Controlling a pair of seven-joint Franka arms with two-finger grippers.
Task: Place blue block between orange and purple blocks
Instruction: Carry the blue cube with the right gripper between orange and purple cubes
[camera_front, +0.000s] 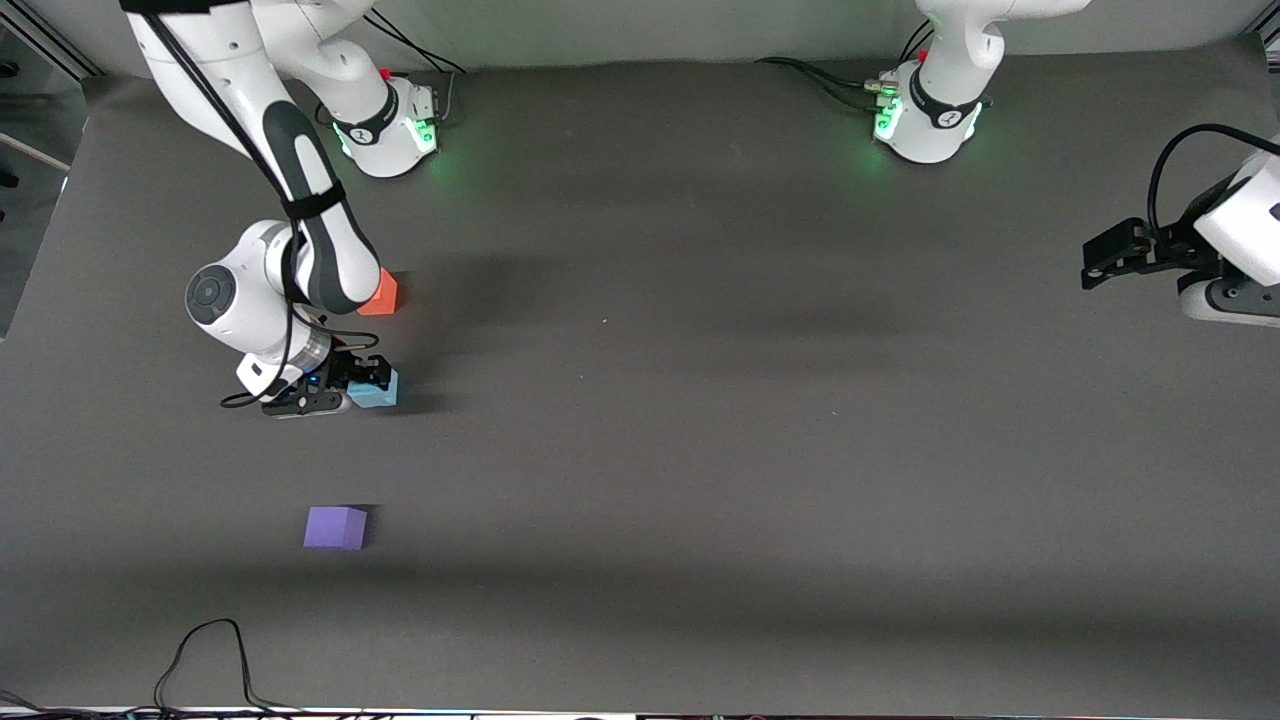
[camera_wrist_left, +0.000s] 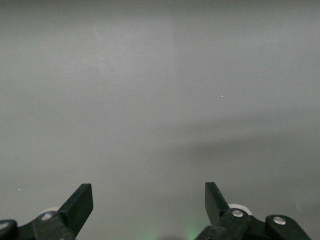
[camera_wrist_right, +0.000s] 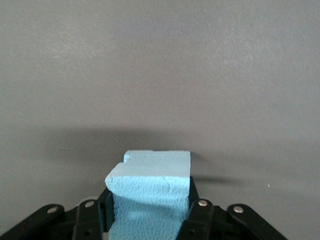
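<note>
The blue block (camera_front: 377, 389) sits low on the tabletop between the orange and purple blocks and would stay standing, so I will open my right gripper.
My right gripper (camera_front: 362, 385) is shut on the blue block (camera_front: 377, 389), a light sky-blue cube, low at the table surface; I cannot tell whether it touches. The right wrist view shows the block (camera_wrist_right: 152, 192) pinched between both fingers, with my right gripper (camera_wrist_right: 150, 202) closed round it. The orange block (camera_front: 381, 293) sits farther from the front camera, partly hidden by the right arm's wrist. The purple block (camera_front: 335, 527) sits nearer to the camera. The blue block is roughly in line between them. My left gripper (camera_front: 1098, 262) waits open and empty at the left arm's end of the table, also shown in the left wrist view (camera_wrist_left: 148, 192).
A black cable (camera_front: 210, 655) loops on the table near the front edge, toward the right arm's end. The two arm bases (camera_front: 390, 125) (camera_front: 925, 125) stand along the table's back edge. The dark grey mat (camera_front: 700, 400) covers the table.
</note>
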